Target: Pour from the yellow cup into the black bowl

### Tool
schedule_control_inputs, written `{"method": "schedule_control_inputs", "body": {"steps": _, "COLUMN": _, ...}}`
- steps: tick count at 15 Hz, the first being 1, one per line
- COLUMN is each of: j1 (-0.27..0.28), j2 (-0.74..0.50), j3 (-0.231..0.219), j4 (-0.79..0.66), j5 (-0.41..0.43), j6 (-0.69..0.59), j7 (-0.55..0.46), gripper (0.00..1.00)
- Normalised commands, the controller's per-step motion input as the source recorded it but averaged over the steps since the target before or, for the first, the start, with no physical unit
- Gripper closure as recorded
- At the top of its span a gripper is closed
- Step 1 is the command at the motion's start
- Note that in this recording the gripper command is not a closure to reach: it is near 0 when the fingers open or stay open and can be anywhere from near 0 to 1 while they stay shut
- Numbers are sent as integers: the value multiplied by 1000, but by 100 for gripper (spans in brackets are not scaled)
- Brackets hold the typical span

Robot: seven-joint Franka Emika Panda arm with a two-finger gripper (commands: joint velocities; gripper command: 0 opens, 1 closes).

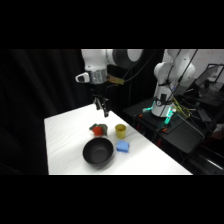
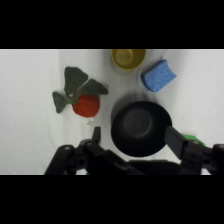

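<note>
I will next grab the yellow cup by its rim [image 1: 120, 126] with my gripper, and then my gripper will pour what is in the cup into the black bowl [image 1: 98, 152].
The yellow cup [image 1: 120, 131] stands upright on the white table, just behind the black bowl [image 1: 98, 152]. In the wrist view the yellow cup [image 2: 127, 57] is at the top edge and the black bowl [image 2: 141, 128] lies between the two fingers, far below them. My gripper [image 1: 102, 106] hangs in the air high above the bowl, over the middle of the table, touching nothing. In the wrist view my gripper [image 2: 135, 140] is open and holds nothing.
A red-and-green toy [image 1: 98, 129] lies left of the cup and a blue block [image 1: 123, 146] sits right of the bowl. The table's right edge [image 1: 155, 145] runs close to the block. The arm's base [image 1: 162, 107] stands on dark equipment beyond it.
</note>
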Motion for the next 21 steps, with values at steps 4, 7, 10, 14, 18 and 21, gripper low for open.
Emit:
{"method": "schedule_control_inputs", "body": {"steps": 4, "j1": -14, "j2": -87, "j3": 32, "j4": -77, "j5": 95, "j6": -11, "j7": -69, "gripper": 0}}
{"method": "schedule_control_inputs", "body": {"steps": 7, "j1": -6, "j2": -330, "j3": 39, "j4": -356, "j5": 182, "j6": 119, "j7": -93, "gripper": 0}}
{"method": "schedule_control_inputs", "body": {"steps": 10, "j1": -6, "j2": -426, "j3": 17, "j4": -523, "j5": 194, "j6": 272, "j7": -56, "gripper": 0}}
{"method": "schedule_control_inputs", "body": {"steps": 14, "j1": 13, "j2": -321, "j3": 11, "j4": -533, "j5": 246, "j6": 422, "j7": -71, "gripper": 0}}
{"method": "schedule_control_inputs", "body": {"steps": 18, "j1": 76, "j2": -104, "j3": 59, "j4": -465, "j5": 234, "j6": 641, "j7": -72, "gripper": 0}}
{"method": "schedule_control_inputs", "body": {"steps": 21, "j1": 87, "j2": 36, "j3": 78, "j4": -294, "j5": 183, "j6": 539, "j7": -15, "gripper": 0}}
